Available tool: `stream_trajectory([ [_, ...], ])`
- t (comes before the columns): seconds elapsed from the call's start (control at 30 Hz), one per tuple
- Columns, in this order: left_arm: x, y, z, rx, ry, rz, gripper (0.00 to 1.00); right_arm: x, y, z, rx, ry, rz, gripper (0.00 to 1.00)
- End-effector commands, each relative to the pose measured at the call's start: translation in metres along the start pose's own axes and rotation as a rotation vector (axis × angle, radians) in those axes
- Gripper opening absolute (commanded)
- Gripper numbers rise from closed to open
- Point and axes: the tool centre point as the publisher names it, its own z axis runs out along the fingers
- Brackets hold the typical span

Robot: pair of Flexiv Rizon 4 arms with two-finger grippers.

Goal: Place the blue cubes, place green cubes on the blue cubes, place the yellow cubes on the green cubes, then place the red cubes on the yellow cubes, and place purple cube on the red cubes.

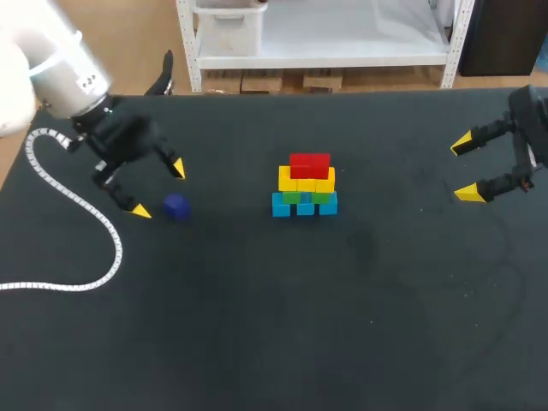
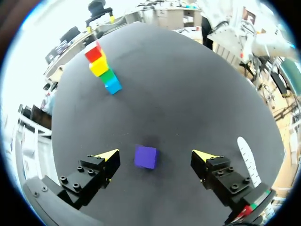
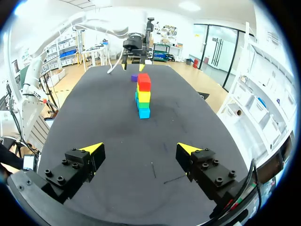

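My left gripper grabs the purple cube by its opposite sides next, to set it on the red cubes.
A stack of cubes [image 1: 305, 186] stands mid-table: blue at the base, green above, then yellow, then red on top. It also shows far ahead in the left wrist view [image 2: 102, 68] and ahead of my right gripper [image 3: 143, 96]. A purple cube [image 1: 176, 206] lies on the table left of the stack. My left gripper [image 1: 158, 189] hangs open just above and left of it, and the purple cube [image 2: 145, 157] lies on the table below and just ahead of its spread fingers. My right gripper [image 1: 465, 169] stands open at the table's right side, holding nothing; in its own view the right gripper [image 3: 139, 149] faces the stack.
A white ribbed cable [image 1: 82, 214] from my left arm loops over the table's left part. The black table [image 1: 282, 317] stretches bare in front of the stack.
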Motion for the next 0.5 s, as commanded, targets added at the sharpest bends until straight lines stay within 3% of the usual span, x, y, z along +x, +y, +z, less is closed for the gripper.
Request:
stream_trajectory([
  [0.03, 0.006, 0.012, 0.013, 0.122, -0.007, 0.022, 1.0, 0.0, -0.001, 0.001, -0.001, -0.003, -0.001, 1.0],
  [0.33, 0.015, 0.017, 0.025, 0.144, 0.002, 0.031, 1.0, 0.0, -0.001, 0.001, -0.001, -0.003, -0.001, 1.0],
  [0.5, 0.022, 0.02, 0.027, 0.152, 0.017, 0.037, 0.94, 0.0, -0.001, 0.001, -0.001, -0.003, -0.001, 1.0],
])
